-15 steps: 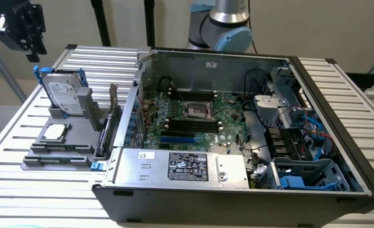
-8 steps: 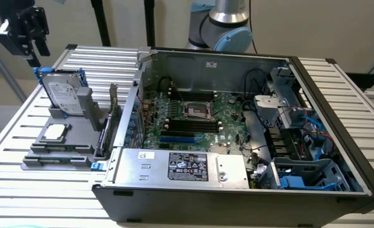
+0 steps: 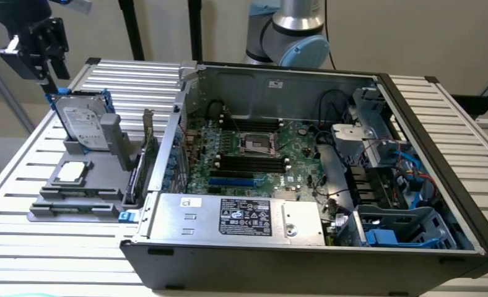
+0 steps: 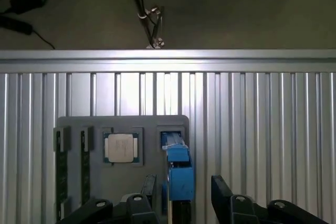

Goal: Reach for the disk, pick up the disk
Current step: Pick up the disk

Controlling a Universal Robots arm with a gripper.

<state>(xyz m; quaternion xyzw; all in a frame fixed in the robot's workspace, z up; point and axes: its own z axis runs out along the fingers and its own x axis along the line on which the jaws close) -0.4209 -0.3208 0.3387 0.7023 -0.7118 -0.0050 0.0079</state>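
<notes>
My gripper's fingers are still above the disk's blue top edge, short of the white-labelled side, so it is too early to close; next, the gripper lowers.
The disk (image 3: pixel 85 124) stands upright on edge in a slot of the grey tray (image 3: pixel 70 207), on the exterior view's left. It is silver-grey with a white label and a bright blue frame. My gripper (image 3: pixel 46 68) hangs just above its top edge. In the wrist view I look straight down on the disk's blue edge (image 4: pixel 178 174). My gripper (image 4: pixel 184 183) is open, with one black finger (image 4: pixel 148 184) on each side of that edge and a gap between each finger and the disk. Nothing is held.
A small square silver chip (image 4: pixel 121 148) lies in the grey tray (image 4: pixel 94 182) beside the disk. An opened computer case (image 3: pixel 310 173) stands on the slatted metal table (image 3: pixel 29 154) beside the tray. The table's edge (image 4: pixel 168 56) drops to a floor with cables.
</notes>
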